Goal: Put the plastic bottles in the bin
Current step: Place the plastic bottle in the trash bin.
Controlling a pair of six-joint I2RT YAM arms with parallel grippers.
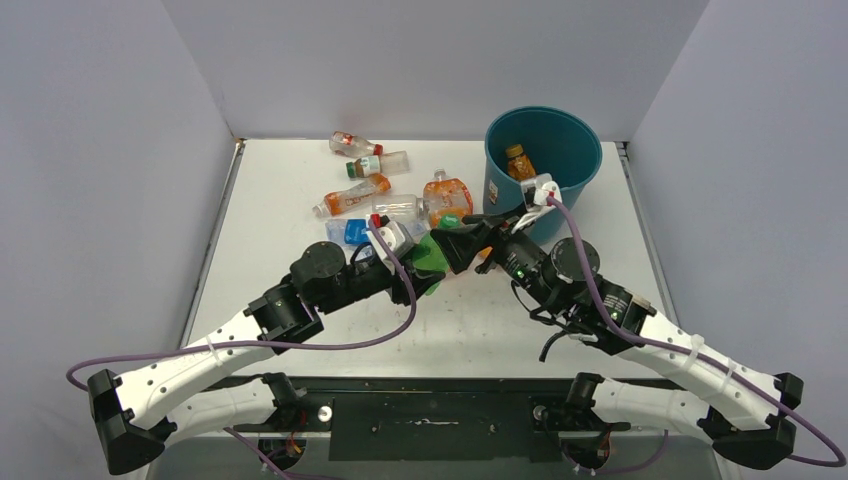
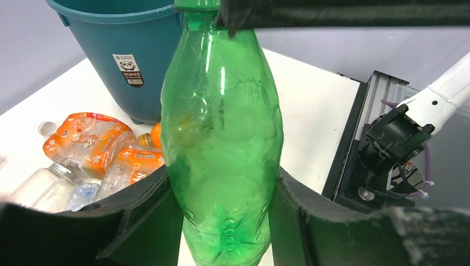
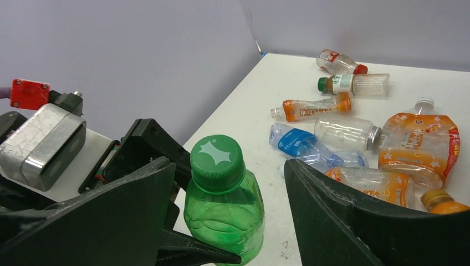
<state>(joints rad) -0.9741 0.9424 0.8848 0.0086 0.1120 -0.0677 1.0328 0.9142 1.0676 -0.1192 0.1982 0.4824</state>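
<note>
I will next grab the green plastic bottle by its cap end (image 1: pixel 449 223) (image 3: pixel 218 167) with my right gripper to put it in the bin. My left gripper holds the bottle's lower body meanwhile.
A green plastic bottle (image 2: pixel 221 138) with a green cap (image 3: pixel 217 158) is held above the table by its lower body, and my left gripper (image 2: pixel 221 185) is shut on it. My right gripper (image 3: pixel 228 166) is open, its jaws standing on either side of the bottle's cap end, with a wide gap on the right side. From above, both grippers meet at the green bottle (image 1: pixel 430 256), left of the teal bin (image 1: pixel 497 190). One orange bottle (image 1: pixel 518 162) lies inside the bin. Several more bottles (image 1: pixel 350 197) lie on the table behind.
The loose bottles include a crushed orange-labelled one (image 3: pixel 418 145), a clear one (image 3: pixel 346 132), a blue-labelled one (image 3: pixel 296 141) and two at the back (image 1: pixel 370 155). Grey walls close the table on three sides. The bin (image 2: pixel 111 44) stands at the back right.
</note>
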